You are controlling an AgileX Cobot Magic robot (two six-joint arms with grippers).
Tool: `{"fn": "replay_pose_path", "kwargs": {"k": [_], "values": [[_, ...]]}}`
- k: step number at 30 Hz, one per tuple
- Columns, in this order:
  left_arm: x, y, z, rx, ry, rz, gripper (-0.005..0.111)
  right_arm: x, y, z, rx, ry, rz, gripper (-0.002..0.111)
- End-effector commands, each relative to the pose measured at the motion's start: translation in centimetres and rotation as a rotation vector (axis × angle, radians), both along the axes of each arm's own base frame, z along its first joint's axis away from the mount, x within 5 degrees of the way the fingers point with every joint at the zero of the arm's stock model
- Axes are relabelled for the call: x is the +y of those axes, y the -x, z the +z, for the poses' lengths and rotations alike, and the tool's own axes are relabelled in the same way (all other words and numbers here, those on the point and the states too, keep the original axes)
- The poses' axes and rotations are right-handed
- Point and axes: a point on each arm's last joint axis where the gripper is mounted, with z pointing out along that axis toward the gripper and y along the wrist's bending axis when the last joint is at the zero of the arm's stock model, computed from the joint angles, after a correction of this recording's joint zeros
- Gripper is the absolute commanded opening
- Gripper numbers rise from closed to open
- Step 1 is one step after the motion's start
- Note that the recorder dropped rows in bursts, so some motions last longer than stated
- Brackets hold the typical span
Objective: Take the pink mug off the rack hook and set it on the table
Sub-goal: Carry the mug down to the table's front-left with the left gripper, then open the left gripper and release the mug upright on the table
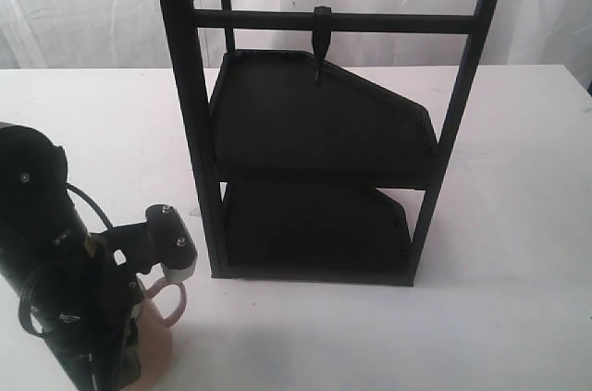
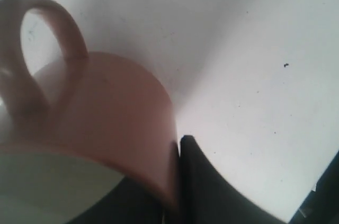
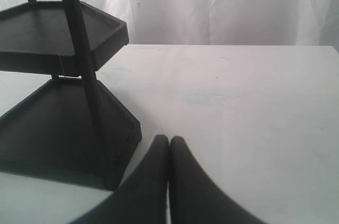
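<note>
In the left wrist view, the mug's base (image 2: 143,70) meets its shadow on the tabletop and the mug would stand, so it is time for my left gripper to open.
The pink mug (image 2: 111,107) fills the left wrist view, its loop handle away from the camera and its cream inside showing. My left gripper (image 2: 177,144) is shut on the mug's wall, with one black finger (image 2: 201,181) outside it. In the exterior view the mug (image 1: 165,310) sits low over the table (image 1: 518,225) at the front left, half hidden under the left arm (image 1: 55,252). I cannot tell whether it touches the table. The rack hook (image 1: 320,47) hangs bare from the crossbar of the rack (image 1: 199,132). My right gripper (image 3: 169,142) is shut on nothing, well above the table beside the rack (image 3: 79,49).
Two black tray shelves (image 1: 314,123) fill the rack's lower part. White curtains (image 1: 83,3) hang behind the table. The right arm does not show in the exterior view.
</note>
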Motion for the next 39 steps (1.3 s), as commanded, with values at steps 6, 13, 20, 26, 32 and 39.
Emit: {"fn": "replay_pose_path", "kwargs": {"k": [6, 13, 20, 26, 32, 39], "values": [[0.0, 0.0, -0.9, 0.031, -0.014, 0.005, 0.041, 0.0, 0.0, -0.1, -0.008, 0.001, -0.004, 0.0], [-0.3, -0.3, 0.0, 0.046, -0.011, 0.021, 0.052, 0.0, 0.0, -0.1, -0.008, 0.001, -0.004, 0.0], [-1.0, -1.2, 2.8, 0.091, -0.012, 0.037, 0.052, 0.0, 0.0, -0.1, -0.008, 0.001, -0.004, 0.0], [-1.3, -1.4, 4.5, 0.143, -0.023, 0.057, 0.052, 0.0, 0.0, -0.1, -0.008, 0.001, -0.004, 0.0], [-0.9, -0.7, 7.2, 0.019, 0.05, 0.086, 0.05, 0.0, 0.0, -0.1, -0.008, 0.001, -0.004, 0.0], [0.5, 1.7, 12.8, -0.262, 0.232, 0.117, 0.016, 0.0, 0.0, -0.1, -0.008, 0.001, -0.004, 0.0]]}}
